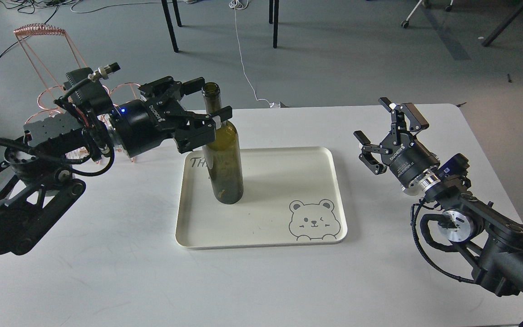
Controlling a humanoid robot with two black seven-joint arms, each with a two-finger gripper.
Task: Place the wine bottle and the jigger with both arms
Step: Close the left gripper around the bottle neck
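My left gripper is to grab the bottle by its neck [212, 101] next. Then the wine bottle can be placed in the copper wire rack.
The wine bottle [225, 159] is dark olive-green glass and stands upright on the left part of a cream tray [284, 181]. My left gripper [209, 100] comes in from the left at neck height. Its fingers are spread, one behind the neck and one in front, and have not closed on it. My right gripper [388, 120] is open and empty, held above the table to the right of the tray. The jigger is not in view.
A copper wire rack [39, 34] stands at the table's back left, behind my left arm. The tray has a bear drawing [312, 220] at its front right. The white table [107, 272] ends at the right near my right arm.
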